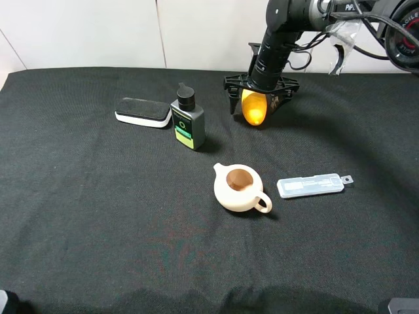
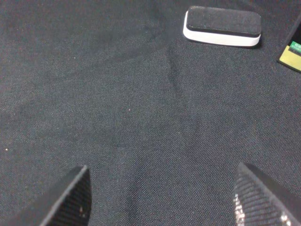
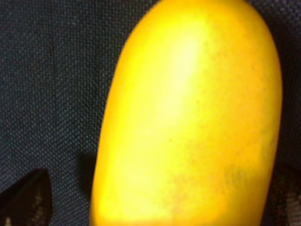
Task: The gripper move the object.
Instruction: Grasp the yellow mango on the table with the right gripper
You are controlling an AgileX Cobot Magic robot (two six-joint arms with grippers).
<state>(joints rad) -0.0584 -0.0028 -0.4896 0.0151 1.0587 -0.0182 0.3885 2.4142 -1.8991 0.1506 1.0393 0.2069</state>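
Observation:
The right gripper is ready to close on the mango now, as its fingers reach down on either side of the mango, close over the black cloth.
The object is a glossy orange-yellow mango [image 1: 254, 108] lying on the black cloth at the back, right of centre. My right gripper [image 1: 260, 103] hangs straight down over it, its black fingers [image 1: 230, 93] spread on either side of the fruit. In the right wrist view the mango [image 3: 188, 117] fills the frame. One finger [image 3: 23, 200] stands apart from it and the other shows at the opposite edge, so the gripper [image 3: 155, 207] looks open. My left gripper [image 2: 160, 197] is open and empty over bare cloth.
A black-and-white block [image 1: 143, 112] and a black bottle [image 1: 187, 120] stand left of the mango; both show in the left wrist view, block [image 2: 222, 26] and bottle [image 2: 292, 52]. A cream teapot [image 1: 239, 188] and a clear plastic case [image 1: 309, 185] lie in front of it.

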